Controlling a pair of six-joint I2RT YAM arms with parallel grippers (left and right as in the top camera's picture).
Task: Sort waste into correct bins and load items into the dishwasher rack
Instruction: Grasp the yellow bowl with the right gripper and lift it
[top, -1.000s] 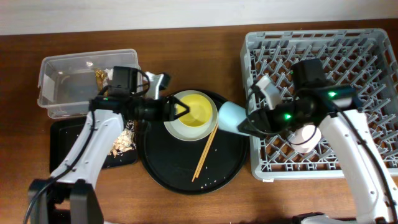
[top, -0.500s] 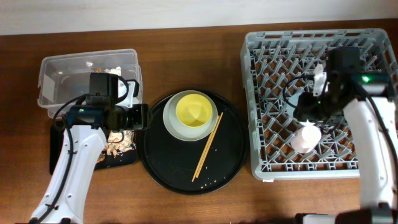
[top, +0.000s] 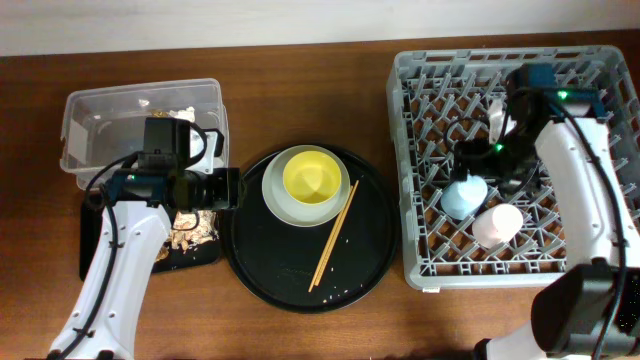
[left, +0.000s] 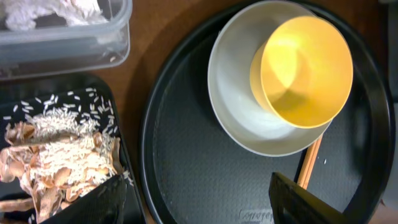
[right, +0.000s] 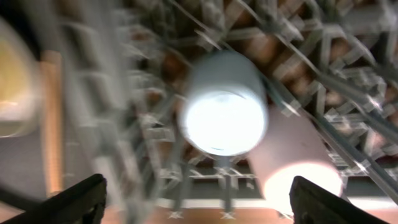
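Observation:
The robot's right gripper should next grab the bowl's rim on the side facing the dishwasher rack. Then it can tip the yellow bowl (top: 315, 178) into the rack.
The light blue cup (top: 462, 197) stands upside down in the grey dishwasher rack (top: 590, 70), next to the pink cup (top: 497, 225). My right gripper (top: 478, 165) hangs open just above them; its view shows the blue cup (right: 224, 112) and the pink cup (right: 298, 162) between the open fingers (right: 202, 205). The yellow bowl (top: 315, 178) sits in the grey-green plate (top: 275, 195), with the chopsticks (top: 332, 238) beside it. My left gripper (top: 228, 188) is open and empty at the round tray's left rim. Tissue bits (left: 37, 12) lie in the clear tub (top: 90, 150). Food scraps (left: 50, 162) lie in the flat black tray (top: 95, 240).
The large round black tray (top: 300, 285) holds the plate, the bowl and the chopsticks in the middle of the wooden table (top: 300, 90). The rack's left wall (top: 400, 150) stands right next to this tray.
My right gripper carried the blue cup from the rack's left edge into the rack and let it go next to the pink cup. My left gripper drew back left from the bowl.

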